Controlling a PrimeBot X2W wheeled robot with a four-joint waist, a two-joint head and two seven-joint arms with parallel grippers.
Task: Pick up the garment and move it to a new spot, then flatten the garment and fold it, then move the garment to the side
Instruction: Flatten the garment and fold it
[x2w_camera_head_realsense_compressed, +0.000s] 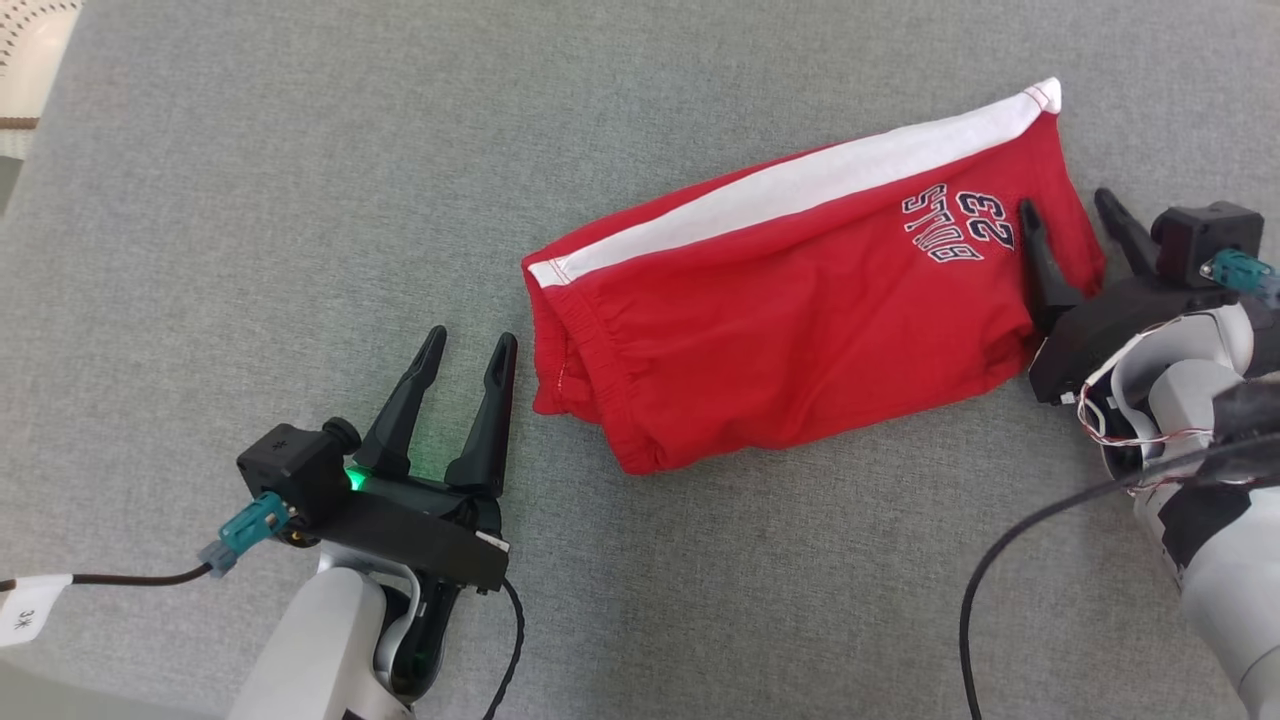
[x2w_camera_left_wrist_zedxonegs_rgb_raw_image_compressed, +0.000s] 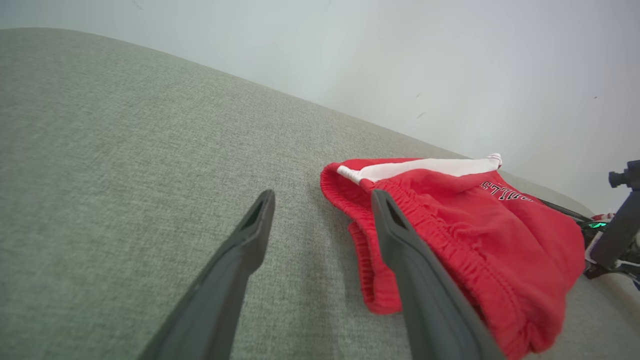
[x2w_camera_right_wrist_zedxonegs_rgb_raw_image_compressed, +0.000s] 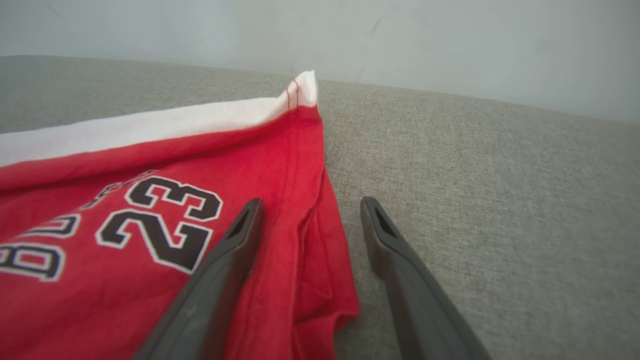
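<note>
My right gripper grabs the red shorts by their leg hem (x2w_camera_head_realsense_compressed: 1074, 216) next, to fold them over toward the shorts' waistband (x2w_camera_head_realsense_compressed: 594, 366).
The garment (x2w_camera_head_realsense_compressed: 800, 300) is a pair of red shorts with a white side stripe and "BULLS 23" lettering, folded and lying on the grey surface (x2w_camera_head_realsense_compressed: 300, 200). My left gripper (x2w_camera_head_realsense_compressed: 468, 345) stands open just left of the waistband end (x2w_camera_left_wrist_zedxonegs_rgb_raw_image_compressed: 380, 250), with nothing between its fingers. My right gripper (x2w_camera_head_realsense_compressed: 1068, 208) is open at the hem end (x2w_camera_right_wrist_zedxonegs_rgb_raw_image_compressed: 320, 215); one finger rests over the red fabric, the other beside it on the grey cloth. In the right wrist view the hem edge lies between the fingers (x2w_camera_right_wrist_zedxonegs_rgb_raw_image_compressed: 235, 250), unpinched.
Grey fabric extends all around the shorts. A pale wall (x2w_camera_left_wrist_zedxonegs_rgb_raw_image_compressed: 450, 60) rises behind the far edge of the surface. A white patterned object (x2w_camera_head_realsense_compressed: 30, 60) sits at the far left corner. Cables trail from both wrists.
</note>
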